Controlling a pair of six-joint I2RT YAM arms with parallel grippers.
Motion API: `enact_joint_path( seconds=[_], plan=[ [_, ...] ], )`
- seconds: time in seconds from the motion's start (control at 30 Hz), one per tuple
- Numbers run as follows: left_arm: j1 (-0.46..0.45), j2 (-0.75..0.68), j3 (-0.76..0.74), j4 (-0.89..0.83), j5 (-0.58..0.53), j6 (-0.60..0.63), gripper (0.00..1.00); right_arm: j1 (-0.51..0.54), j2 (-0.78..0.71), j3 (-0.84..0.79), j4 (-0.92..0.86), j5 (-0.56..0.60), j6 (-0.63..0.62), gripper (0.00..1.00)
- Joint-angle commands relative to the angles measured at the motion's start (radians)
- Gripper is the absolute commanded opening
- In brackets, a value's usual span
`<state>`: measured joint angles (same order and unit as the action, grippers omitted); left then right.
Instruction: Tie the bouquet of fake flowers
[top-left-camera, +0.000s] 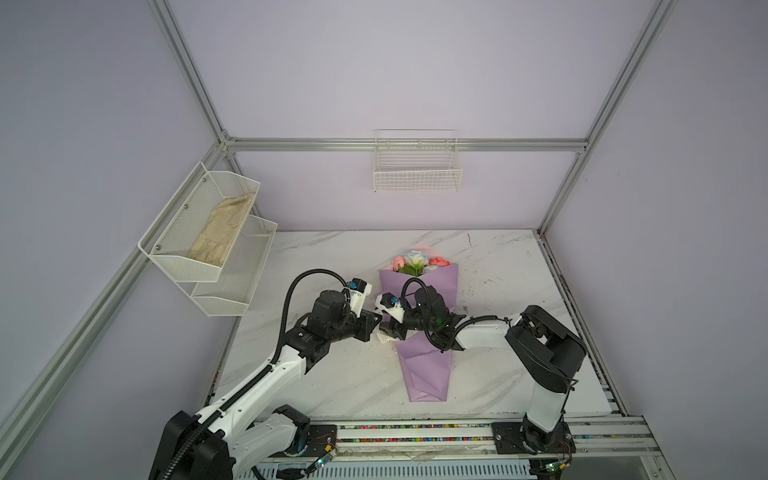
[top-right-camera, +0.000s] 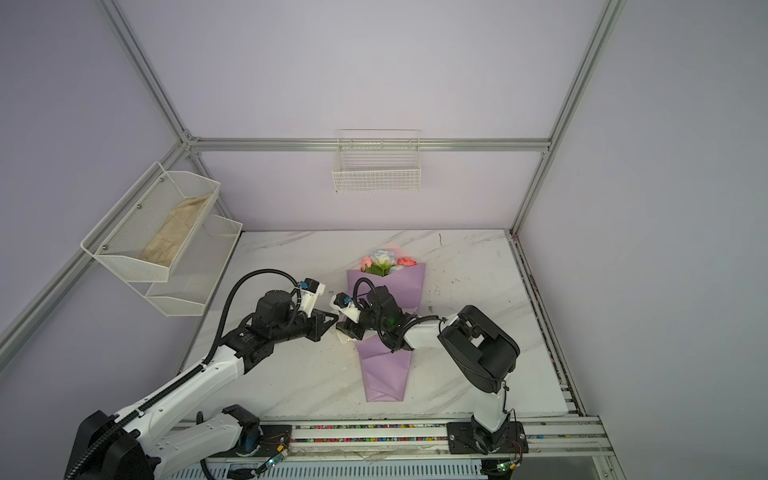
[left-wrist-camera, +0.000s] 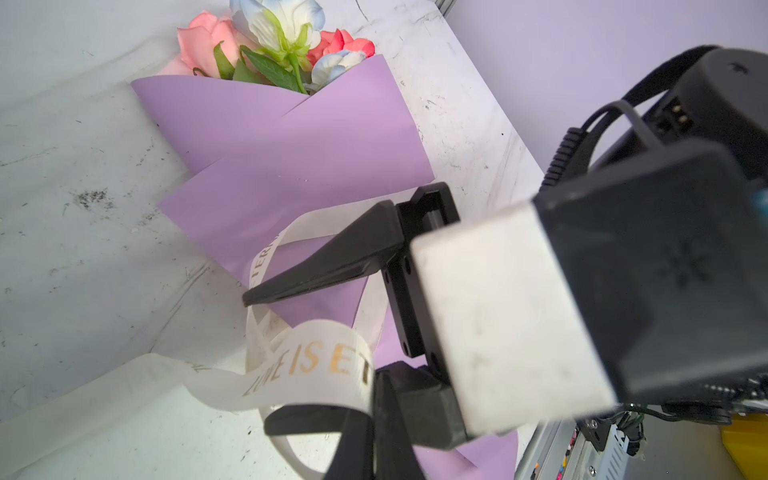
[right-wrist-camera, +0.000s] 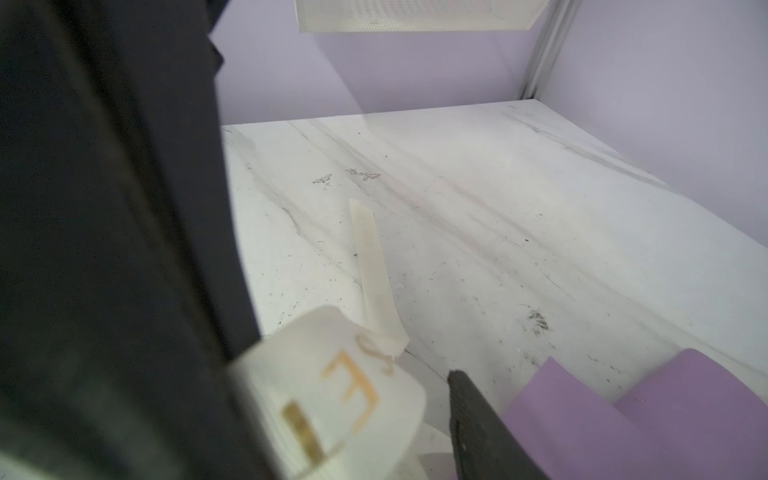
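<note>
My right gripper will next grip the cream ribbon's lettered bend beside my left gripper to tie the bouquet. The tail on the tabletop will stay free only until my left gripper grips it afterwards.
The bouquet of fake flowers (top-left-camera: 419, 262) (top-right-camera: 384, 261) lies in the middle of the marble table, its blooms (left-wrist-camera: 274, 37) pointing at the back wall. A lilac wrap (top-left-camera: 424, 365) (left-wrist-camera: 291, 145) covers the stems. A cream ribbon (left-wrist-camera: 307, 365) (right-wrist-camera: 332, 395) with gold letters loops at the wrap's waist, and one tail (right-wrist-camera: 370, 257) lies on the table. My left gripper (top-left-camera: 376, 322) (left-wrist-camera: 376, 440) is shut on the ribbon beside the wrap's left edge. My right gripper (top-left-camera: 384, 329) (left-wrist-camera: 257, 359) reaches across the wrap and stands open, with the ribbon loop between its fingers (right-wrist-camera: 461, 386).
A white two-tier mesh shelf (top-left-camera: 199, 249) with a pale cloth in it hangs on the left wall. A wire basket (top-left-camera: 417, 174) hangs on the back wall. An aluminium rail (top-left-camera: 415, 432) carrying both arm bases runs along the table's front edge.
</note>
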<state>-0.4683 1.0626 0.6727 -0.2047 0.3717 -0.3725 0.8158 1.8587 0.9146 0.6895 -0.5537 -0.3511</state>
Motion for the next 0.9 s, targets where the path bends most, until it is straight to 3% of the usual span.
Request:
enact_joint_path(
  seconds=[0.0,0.13,0.27,0.33,0.53,0.67,0.73,0.87],
  plan=[
    [-0.006,0.008,0.095,0.016,0.024,0.03,0.05,0.008,0.03,0.029,0.159,-0.118,-0.029,0.54],
    [-0.006,0.017,0.098,0.018,0.018,0.03,0.05,0.009,0.077,0.05,0.223,-0.131,0.034,0.48],
    [-0.006,0.009,0.097,0.008,-0.015,0.022,0.05,0.009,0.057,0.035,0.201,-0.06,0.052,0.1],
    [-0.006,-0.002,0.097,-0.006,-0.034,0.022,0.1,0.009,0.016,0.009,0.172,0.003,0.066,0.0],
    [-0.005,-0.081,0.089,-0.064,-0.196,-0.048,0.54,0.016,-0.188,-0.106,0.066,0.21,0.119,0.0],
    [0.0,-0.158,0.062,-0.029,-0.325,-0.062,0.74,0.03,-0.311,-0.172,-0.053,0.335,0.11,0.0],
    [0.019,-0.149,0.075,-0.032,-0.358,-0.065,0.76,0.041,-0.38,-0.181,-0.15,0.36,0.088,0.0],
    [0.086,-0.002,0.192,-0.068,-0.266,-0.047,0.76,0.065,-0.48,-0.24,-0.218,0.369,0.087,0.0]
  ],
)
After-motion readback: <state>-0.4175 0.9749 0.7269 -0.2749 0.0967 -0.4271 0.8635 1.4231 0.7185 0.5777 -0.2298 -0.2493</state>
